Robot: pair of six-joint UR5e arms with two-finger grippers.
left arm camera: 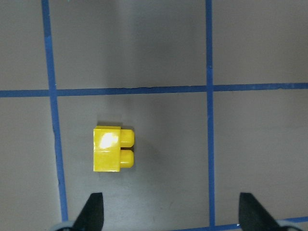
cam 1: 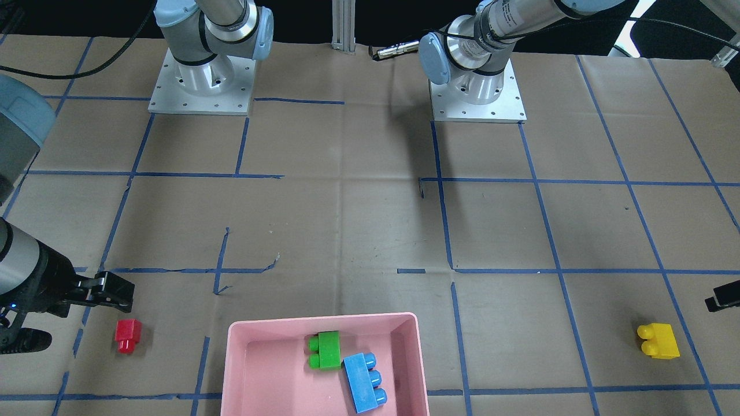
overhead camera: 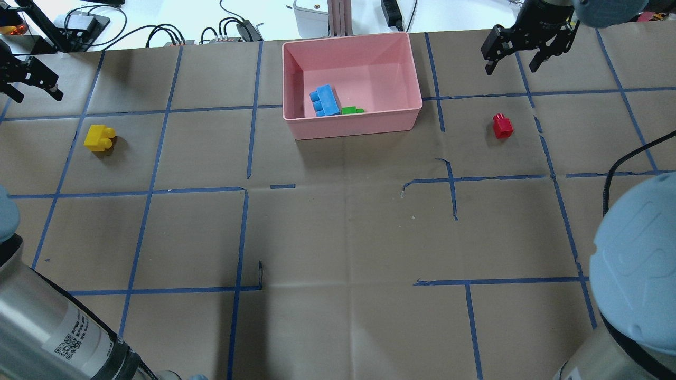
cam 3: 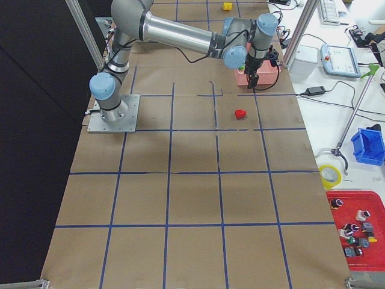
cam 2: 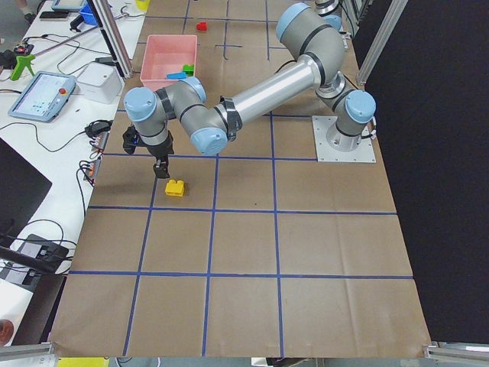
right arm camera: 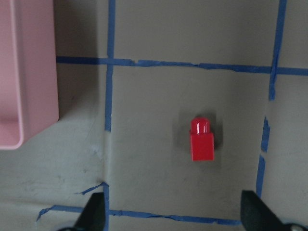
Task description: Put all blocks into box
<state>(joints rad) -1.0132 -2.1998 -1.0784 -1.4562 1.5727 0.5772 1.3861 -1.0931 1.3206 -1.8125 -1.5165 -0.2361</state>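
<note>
The yellow brick needs to go into the pink box (cam 1: 277, 367), so next I should grab the yellow brick with my left gripper by its blocky body (cam 1: 662, 341).
The pink box (overhead camera: 354, 126) stands at the table's far middle and holds the green brick (overhead camera: 351, 110) and the blue brick (overhead camera: 325, 100); both also show in the front view, green (cam 1: 326, 349) and blue (cam 1: 364, 381). The yellow brick (overhead camera: 99, 138) lies on the paper at the left. My left gripper (overhead camera: 36, 95) hovers open and empty just beyond it; its wrist view shows the yellow brick (left arm camera: 111, 148) ahead of the spread fingertips. The red brick (overhead camera: 502, 126) lies right of the box. My right gripper (overhead camera: 511, 66) hovers open and empty beyond it, with the red brick (right arm camera: 202, 139) between and ahead of its fingertips.
Brown paper with a blue tape grid covers the table. The two arm bases (cam 1: 199, 81) (cam 1: 477, 86) stand at the robot's side. Cables and devices (overhead camera: 227, 29) lie past the far edge. The box's corner (right arm camera: 24, 96) shows left of the red brick in the right wrist view.
</note>
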